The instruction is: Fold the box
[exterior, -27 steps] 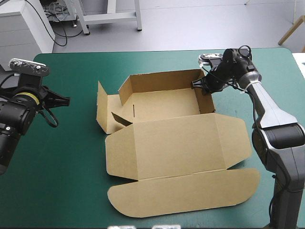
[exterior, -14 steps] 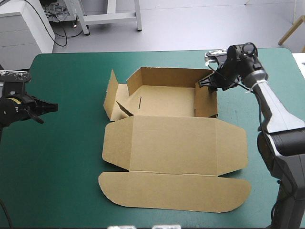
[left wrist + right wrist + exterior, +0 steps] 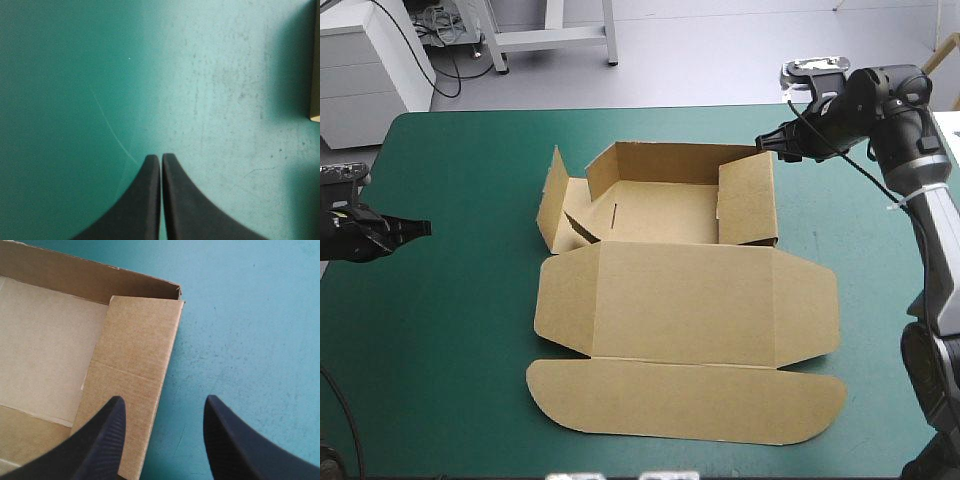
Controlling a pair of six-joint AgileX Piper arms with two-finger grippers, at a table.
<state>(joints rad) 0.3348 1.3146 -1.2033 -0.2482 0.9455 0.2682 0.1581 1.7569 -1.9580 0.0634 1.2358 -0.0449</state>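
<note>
The right gripper grabs the box's right side by its folded top edge (image 3: pixel 774 196) next, to press the inner flap, which still leans into the box, flat against that side's outer layer.
The brown box (image 3: pixel 660 215) lies mid-table as an open tray. Its back wall and right wall (image 3: pixel 747 198) stand up, the left wall (image 3: pixel 554 195) leans outward, and the lid (image 3: pixel 685 305) lies flat toward the front. My right gripper (image 3: pixel 764 142) hovers open just above the box's far right corner. In the right wrist view the right gripper (image 3: pixel 165 402) straddles the outer edge of the right wall (image 3: pixel 135 370) without touching it. My left gripper (image 3: pixel 420 228) is shut and empty near the table's left edge. In its own view the left gripper (image 3: pixel 161 157) points at bare teal-green cover.
The lid's rounded front flap (image 3: pixel 685 400) reaches close to the table's front edge. A strip of brown board (image 3: pixel 315 75) shows to the right of the left gripper. Bare teal-green cover (image 3: pixel 450 330) lies left of the box.
My right gripper has let go of the right wall and drawn back up and to the right. The left arm has pulled farther toward the left edge. Earlier the box swung square.
</note>
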